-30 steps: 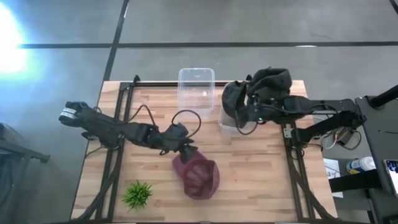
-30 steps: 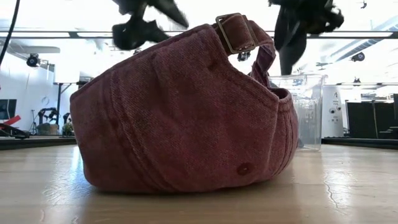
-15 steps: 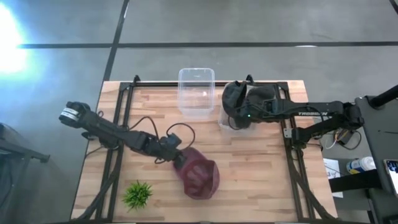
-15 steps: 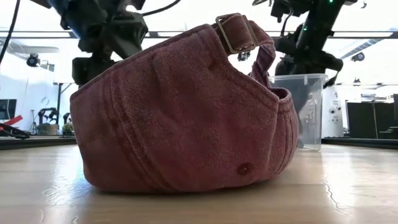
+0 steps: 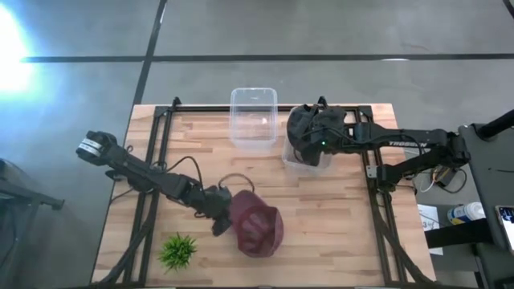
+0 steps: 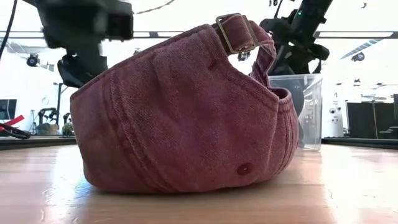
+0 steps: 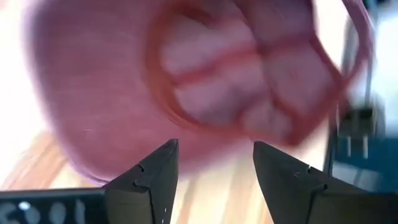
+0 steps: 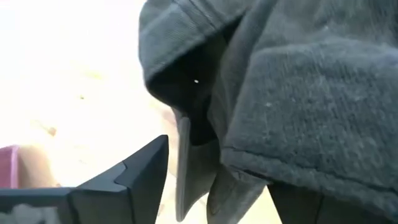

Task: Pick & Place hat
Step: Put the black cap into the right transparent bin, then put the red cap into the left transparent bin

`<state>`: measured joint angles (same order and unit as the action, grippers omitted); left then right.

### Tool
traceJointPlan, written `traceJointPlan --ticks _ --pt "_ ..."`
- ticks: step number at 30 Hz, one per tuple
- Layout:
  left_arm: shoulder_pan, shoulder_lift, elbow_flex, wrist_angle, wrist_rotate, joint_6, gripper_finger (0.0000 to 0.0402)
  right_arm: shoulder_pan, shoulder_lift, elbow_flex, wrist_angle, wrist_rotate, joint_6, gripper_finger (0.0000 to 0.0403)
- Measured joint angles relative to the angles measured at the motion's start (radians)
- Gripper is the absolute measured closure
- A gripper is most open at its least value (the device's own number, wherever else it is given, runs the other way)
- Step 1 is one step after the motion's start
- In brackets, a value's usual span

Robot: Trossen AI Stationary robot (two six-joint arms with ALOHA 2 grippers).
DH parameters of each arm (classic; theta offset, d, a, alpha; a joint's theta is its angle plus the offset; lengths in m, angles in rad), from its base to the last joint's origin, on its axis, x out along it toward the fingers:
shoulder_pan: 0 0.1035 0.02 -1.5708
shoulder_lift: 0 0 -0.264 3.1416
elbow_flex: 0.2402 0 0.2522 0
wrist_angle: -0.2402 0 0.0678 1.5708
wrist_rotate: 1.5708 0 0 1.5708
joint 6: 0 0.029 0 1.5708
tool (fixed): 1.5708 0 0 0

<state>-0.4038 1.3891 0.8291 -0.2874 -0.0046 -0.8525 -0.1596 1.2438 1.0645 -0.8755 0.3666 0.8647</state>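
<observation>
My left gripper is going to grip the red hat by the side of its brim (image 5: 241, 207) next, to put the hat in the empty clear container.
A red hat (image 5: 257, 231) lies upside down on the wooden table, resting on its crown, with its buckled strap (image 6: 236, 34) on top. My left gripper (image 5: 222, 222) stands open, low at the hat's left side. Its fingers (image 7: 158, 171) point at the hat's rim (image 7: 186, 134) without touching it. A dark grey hat (image 5: 312, 127) sits bunched in a clear container (image 5: 303, 165) at the far right. My right gripper (image 8: 224, 180) is over it, open, with the hat's cloth (image 8: 298, 93) between its fingers. My right gripper stands open around folds of the dark grey hat from above, with the hat resting in the clear container. Whether a finger touches the cloth, I cannot tell.
A second clear container (image 5: 254, 119) stands at the table's far middle. A small green plant (image 5: 178, 250) sits near the front left. Black frame rails (image 5: 148, 201) run along both sides of the table. Bare wood lies right of the red hat.
My left gripper has gone toward the table's near edge and down to the red hat's left side, and the hat has stayed put. My right gripper has gone toward the table's left and down. The dark grey hat it carried now sits in the container.
</observation>
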Motion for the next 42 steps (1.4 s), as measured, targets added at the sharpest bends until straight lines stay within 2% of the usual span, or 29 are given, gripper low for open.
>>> traceJointPlan --ticks 2,6,8,10,13,15,20,25,29,32,38,42 --pt "-0.042 0.000 0.000 -0.001 0.020 0.136 0.0202 0.000 0.000 0.007 0.000 0.000 -0.008 0.0154" --pt "-0.115 0.000 0.000 -0.015 -0.008 0.398 0.0202 0.000 0.000 0.008 -0.001 0.000 -0.012 0.0149" --pt "-0.145 0.001 0.000 -0.019 -0.081 0.507 0.0202 0.000 0.000 0.006 -0.002 -0.001 -0.012 0.0149" --pt "-0.165 0.002 0.000 -0.020 -0.202 0.611 0.0202 0.000 0.001 0.002 -0.004 -0.001 -0.011 0.0150" --pt "-0.169 0.002 0.000 -0.022 -0.340 0.686 0.0202 0.000 0.001 0.001 -0.006 -0.002 -0.011 0.0152" --pt "-0.166 0.002 0.000 -0.037 -0.346 0.726 0.0202 0.000 0.001 0.001 -0.007 -0.002 -0.012 0.0151" --pt "-0.170 0.045 0.000 -0.068 -0.249 0.875 0.0202 0.000 0.001 0.001 -0.007 -0.003 -0.012 0.0149" --pt "-0.164 0.133 0.001 -0.051 -0.326 0.953 0.0202 0.000 0.001 0.001 -0.008 -0.012 -0.006 0.0151" --pt "-0.159 0.189 0.001 -0.044 -0.378 0.956 0.0202 0.000 0.000 0.014 -0.010 -0.177 0.048 0.0147" --pt "-0.159 0.219 0.006 -0.039 -0.387 0.953 0.0202 0.022 -0.012 0.034 -0.010 -0.239 0.048 0.0147" --pt "-0.159 0.262 0.024 -0.024 -0.448 0.962 0.0206 0.047 -0.026 0.077 -0.011 -0.248 -0.017 0.0148" --pt "-0.154 0.266 0.026 -0.010 -0.484 0.996 0.0232 0.046 -0.023 0.094 -0.007 -0.244 -0.076 0.0152"
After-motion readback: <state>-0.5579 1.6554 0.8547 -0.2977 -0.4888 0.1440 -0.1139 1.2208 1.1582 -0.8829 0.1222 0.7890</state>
